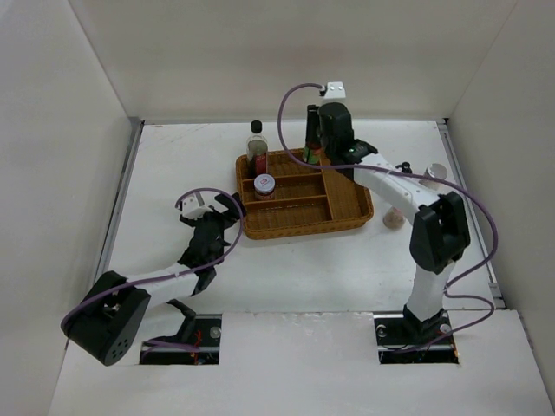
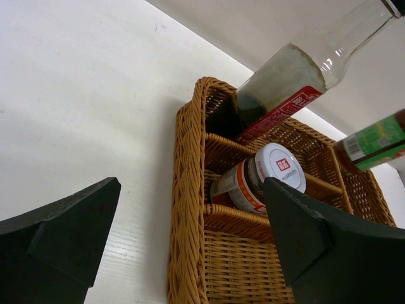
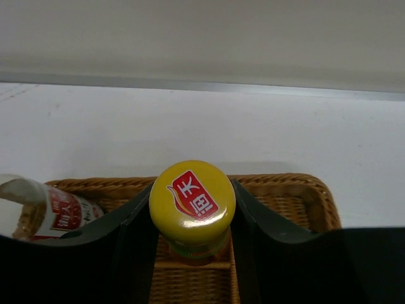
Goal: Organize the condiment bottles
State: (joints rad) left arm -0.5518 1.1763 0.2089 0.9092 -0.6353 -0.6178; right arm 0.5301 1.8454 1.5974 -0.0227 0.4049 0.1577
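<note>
The green sauce bottle would topple onto the divider close by if my right gripper opened now, as its base is above the tray [image 1: 347,221]. I should lower the bottle about 8 cm and move it about 2 cm to the left first, then let go.
My right gripper [image 1: 316,147] [image 3: 192,221] is shut on the green sauce bottle [image 1: 309,137] just under its yellow cap [image 3: 192,199], upright over the wicker tray's [image 1: 347,221] back row. I cannot tell if it rests on the tray floor. The tall clear black-capped bottle [image 1: 257,146] [image 2: 285,82] stands in the back left compartment. The short jar [image 1: 264,186] [image 2: 259,180] sits in the compartment in front of it. My left gripper [image 1: 217,218] [image 2: 190,244] is open and empty beside the tray's left wall [image 2: 188,190].
A silver-capped bottle [image 1: 439,172] stands on the table right of the tray. A pink-capped shaker [image 1: 393,218] sits by the tray's right front corner. The tray's front long compartments hold nothing. White walls enclose the table at the back and both sides.
</note>
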